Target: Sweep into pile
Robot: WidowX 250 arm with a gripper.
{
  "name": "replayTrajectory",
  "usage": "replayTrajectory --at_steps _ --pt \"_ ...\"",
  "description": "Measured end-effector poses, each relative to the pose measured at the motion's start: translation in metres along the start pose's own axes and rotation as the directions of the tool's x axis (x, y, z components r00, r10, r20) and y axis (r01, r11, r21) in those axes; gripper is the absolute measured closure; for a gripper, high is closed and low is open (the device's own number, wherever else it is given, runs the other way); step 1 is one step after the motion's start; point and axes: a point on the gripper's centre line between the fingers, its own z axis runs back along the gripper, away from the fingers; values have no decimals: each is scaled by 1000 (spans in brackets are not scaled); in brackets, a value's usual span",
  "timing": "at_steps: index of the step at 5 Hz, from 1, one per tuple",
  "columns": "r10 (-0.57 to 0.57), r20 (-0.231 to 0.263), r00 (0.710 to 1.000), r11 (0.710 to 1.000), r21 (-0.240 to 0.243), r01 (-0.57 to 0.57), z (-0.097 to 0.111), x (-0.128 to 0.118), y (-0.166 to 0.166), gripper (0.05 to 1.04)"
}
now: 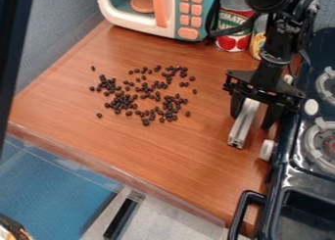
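My gripper grabs the light grey bar's raised end next, to sweep the dark beans into a pile.
The black gripper hangs over the right side of the wooden counter, its two fingers apart. Between them is a narrow silver-white bar, which slants down toward the counter's front edge. The bar lies close to the left finger, and a gap shows between it and the right finger; its upper end is hidden under the gripper. To the left, many small dark beans are scattered loosely over the middle of the counter, with a few strays around them. The gripper and bar stand apart from the beans.
A toy microwave stands at the back, with a tomato can and another can to its right. The dark toy stove with burners, knobs and a handle borders the counter on the right. The counter's front edge slants across below.
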Motion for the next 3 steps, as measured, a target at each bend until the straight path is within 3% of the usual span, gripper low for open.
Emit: replayTrajectory --at_steps 1,3 --pt "20 -13 1000 1000 -11 -20 -1 1 7 688" --pt "13 -22 1000 1000 -25 -14 -3 -3 5 711"
